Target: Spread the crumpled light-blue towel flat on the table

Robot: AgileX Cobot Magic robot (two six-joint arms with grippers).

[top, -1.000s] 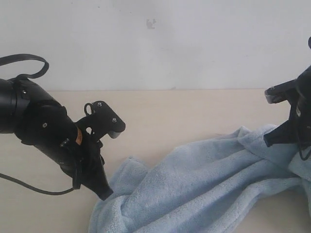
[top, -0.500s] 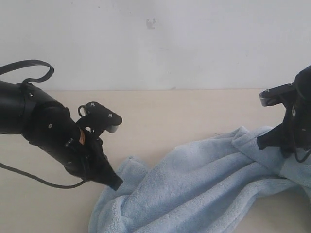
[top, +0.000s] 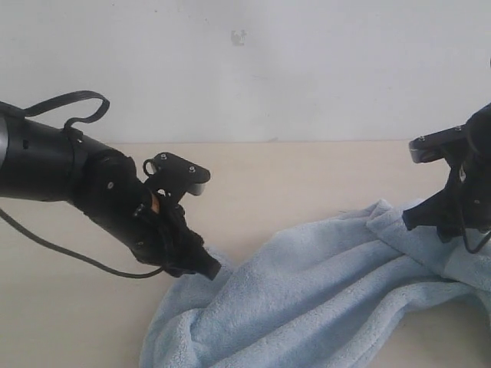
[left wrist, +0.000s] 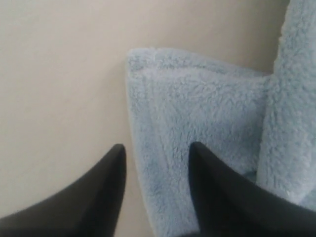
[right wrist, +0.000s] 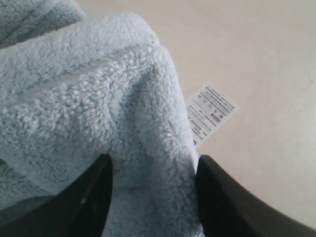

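Next, my left gripper grabs the light-blue towel (right wrist: 160, 165) near its corner to spread the towel flat.
The light-blue towel (top: 322, 291) lies crumpled in a diagonal band across the right half of the beige table (top: 291, 176). My left gripper (top: 211, 268) is low at the towel's left corner. In the left wrist view it (left wrist: 157, 150) is open, one finger over the towel (left wrist: 197, 113) and the other over bare table, with the hemmed edge running between them. My right gripper (top: 414, 222) is at the raised right corner. In the right wrist view it (right wrist: 154, 160) is open around a thick fold of towel (right wrist: 98, 89), beside the white tag (right wrist: 210, 113).
A white wall (top: 307, 69) rises behind the table's far edge. A black cable (top: 69, 257) trails over the table from the left arm. The towel runs out of view at the bottom and right of the exterior view.
My left gripper moved right along the towel's left corner and opened. My right gripper opened too, and the right corner of the towel sank a little.
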